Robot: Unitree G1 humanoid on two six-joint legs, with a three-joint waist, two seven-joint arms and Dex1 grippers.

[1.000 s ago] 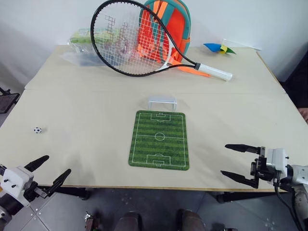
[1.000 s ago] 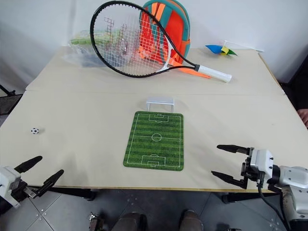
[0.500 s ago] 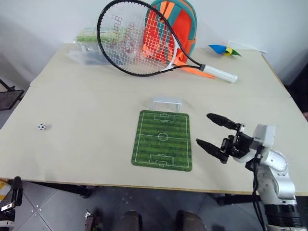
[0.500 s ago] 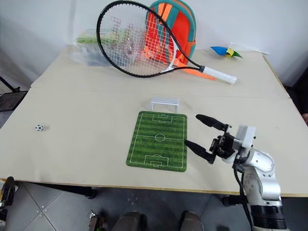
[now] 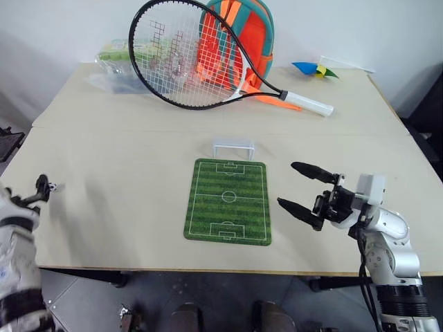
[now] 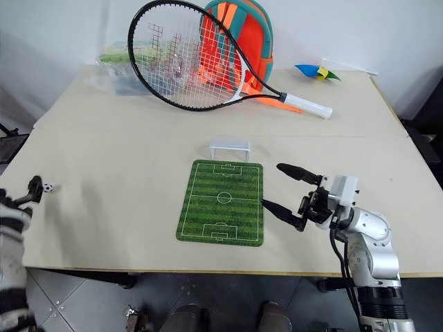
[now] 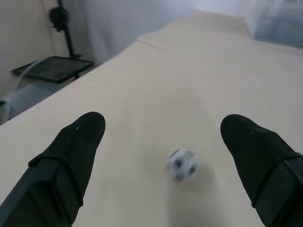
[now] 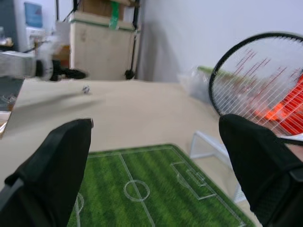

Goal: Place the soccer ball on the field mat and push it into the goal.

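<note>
The soccer ball is still beyond my left gripper's fingers, so they would miss it if they closed now. My left gripper should move down about 4 cm toward the ball before closing.
The soccer ball (image 6: 48, 187) is a tiny white-and-black ball lying on the table near its left edge. My left gripper (image 6: 33, 188) is beside it and open. In the left wrist view the ball (image 7: 183, 165) rests on the table beyond the spread fingers (image 7: 78, 142), untouched. The green field mat (image 5: 227, 201) lies flat at the table's middle, and the small white goal (image 5: 233, 146) stands at its far end. My right gripper (image 5: 287, 184) hovers open just right of the mat, pointing left across it, holding nothing.
A tennis racket (image 5: 201, 62), an orange and teal backpack (image 5: 242, 34) and a clear plastic bag (image 5: 114, 66) crowd the table's far side. A coloured paper toy (image 5: 315, 69) lies at the far right. A black stand (image 7: 54, 66) is beyond the table's left edge.
My left arm moved back from the table's front left corner and its open gripper now stands at the ball. The right gripper moved from the right edge to beside the mat, then held still.
</note>
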